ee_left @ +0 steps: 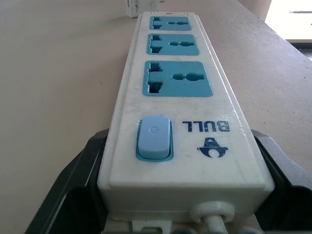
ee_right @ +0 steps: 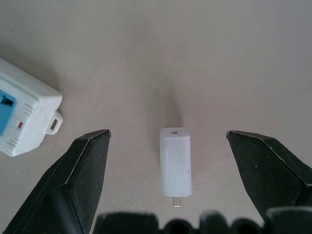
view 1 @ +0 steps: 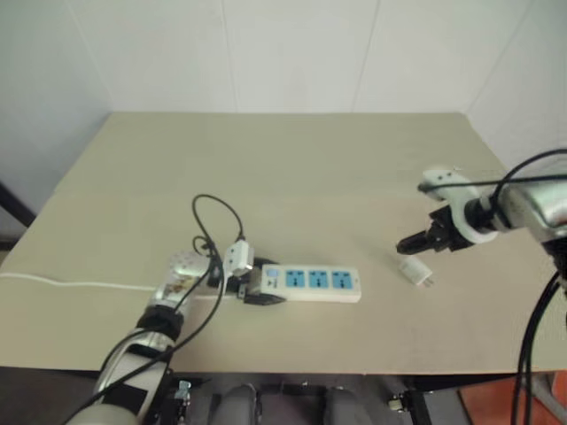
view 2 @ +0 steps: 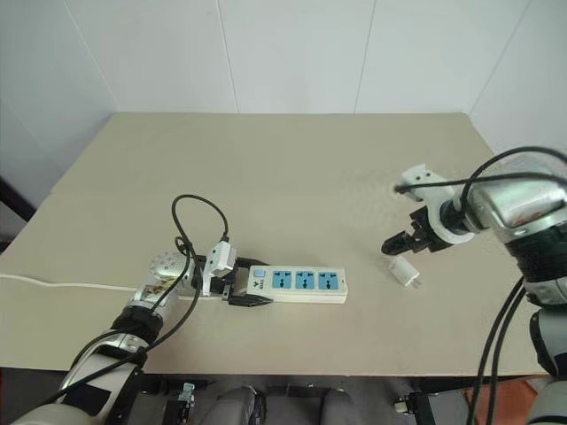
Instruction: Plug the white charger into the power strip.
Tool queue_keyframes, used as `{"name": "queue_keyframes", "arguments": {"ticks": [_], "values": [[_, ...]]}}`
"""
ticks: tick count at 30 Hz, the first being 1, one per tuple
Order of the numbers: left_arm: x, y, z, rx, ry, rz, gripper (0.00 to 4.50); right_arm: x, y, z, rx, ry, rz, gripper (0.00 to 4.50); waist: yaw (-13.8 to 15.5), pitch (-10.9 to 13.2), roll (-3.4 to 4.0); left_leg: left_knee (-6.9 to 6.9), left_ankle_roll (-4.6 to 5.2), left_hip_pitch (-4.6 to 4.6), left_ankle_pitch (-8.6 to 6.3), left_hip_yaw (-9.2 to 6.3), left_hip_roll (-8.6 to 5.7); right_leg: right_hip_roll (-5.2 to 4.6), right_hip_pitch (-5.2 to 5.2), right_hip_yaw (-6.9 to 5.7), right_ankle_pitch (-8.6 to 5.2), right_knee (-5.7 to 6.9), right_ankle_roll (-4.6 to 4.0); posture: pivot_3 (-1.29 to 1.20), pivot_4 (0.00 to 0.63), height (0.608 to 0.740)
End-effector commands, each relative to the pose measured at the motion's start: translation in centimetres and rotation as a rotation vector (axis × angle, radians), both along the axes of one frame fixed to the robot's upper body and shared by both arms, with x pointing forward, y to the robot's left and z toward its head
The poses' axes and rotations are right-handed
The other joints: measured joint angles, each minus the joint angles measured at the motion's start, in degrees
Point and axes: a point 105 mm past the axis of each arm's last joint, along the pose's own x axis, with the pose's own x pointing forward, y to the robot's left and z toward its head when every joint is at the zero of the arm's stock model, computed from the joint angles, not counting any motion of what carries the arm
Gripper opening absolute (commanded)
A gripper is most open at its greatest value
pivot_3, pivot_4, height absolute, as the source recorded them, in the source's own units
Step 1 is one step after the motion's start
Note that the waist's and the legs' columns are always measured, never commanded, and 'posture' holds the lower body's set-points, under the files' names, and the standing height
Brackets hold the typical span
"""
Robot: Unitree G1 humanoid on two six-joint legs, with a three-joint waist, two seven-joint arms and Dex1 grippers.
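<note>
My right gripper should go lower first and then close on the charger. It is too soon to close now, because my right gripper's fingers are above the white charger (view 1: 415, 272).
The power strip (view 1: 310, 283) lies on the tan table near its front edge, a long white bar with three blue sockets facing up. My left gripper (view 1: 252, 290) is shut on its switch end, one black finger (ee_left: 73, 195) pressed to each long side. The white charger (view 1: 415, 272) lies on its side to the right of the strip, apart from it, metal prongs showing at one end. My right gripper (view 1: 416, 241) hovers just above the charger, pointing down, open. In the right wrist view the charger (ee_right: 175, 162) sits between the two spread fingers, touching neither.
The strip's thin white cord (view 1: 71, 284) runs left along the table (view 1: 283, 168) and off its left edge. A black cable (view 1: 217, 212) loops above my left wrist. Behind the strip the tabletop stretches to the white wall.
</note>
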Motion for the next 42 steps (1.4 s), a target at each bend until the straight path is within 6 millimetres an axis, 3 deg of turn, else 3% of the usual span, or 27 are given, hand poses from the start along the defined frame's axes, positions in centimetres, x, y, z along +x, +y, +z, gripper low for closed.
{"name": "queue_keyframes", "arguments": {"ticks": [1,10,29,35,38,42], "values": [[-1.0,-0.4,-1.9,0.052,0.076,-0.034,3.32,0.4,0.2,-0.1,-0.036,-0.017,0.066,4.5,0.0,0.0,0.0,0.0,0.0,0.0,0.0,0.0,-0.02,0.0,0.0,0.0,0.0,0.0,0.0,0.0,0.15,0.74],[-1.3,0.1,-1.9,0.083,0.095,-0.046,3.32,1.1,0.2,-1.8,-0.059,0.018,0.099,4.5,-0.04,0.0,0.0,0.03,0.0,0.0,0.0,-0.01,-0.05,0.01,-0.02,-0.01,0.01,0.02,0.02,0.0,0.15,0.74],[-1.2,0.4,-1.8,0.086,0.077,-0.02,3.32,0.4,1.2,-5.6,-0.088,0.158,0.183,4.5,-0.52,-0.01,0.0,0.06,0.0,0.03,0.0,-0.02,-0.05,0.02,-0.03,-0.03,0.01,0.09,0.02,0.0,0.15,0.74],[-1.7,0.6,-2.0,0.085,0.083,-0.012,3.32,0.7,1.0,-6.0,-0.1,0.168,0.189,4.5,-0.75,-0.05,-0.04,0.06,0.0,0.08,0.0,-0.03,-0.04,0.02,0.01,-0.03,0.01,0.09,0.02,0.0,0.15,0.74],[-1.7,0.7,-2.1,0.085,0.086,-0.005,3.32,0.8,0.9,-6.2,-0.109,0.177,0.193,3.92,-0.83,-0.15,-0.09,0.06,0.0,0.14,0.0,-0.03,-0.04,0.02,0.06,-0.03,0.01,0.11,0.02,0.0,0.15,0.74],[-1.6,0.7,-2.0,0.084,0.085,0.005,3.32,0.6,1.3,-6.3,-0.104,0.184,0.215,2.53,-0.83,-0.18,-0.08,0.06,0.0,0.13,0.0,-0.04,-0.04,0.02,0.05,-0.05,0.01,0.12,0.02,0.0,0.15,0.74]]}}
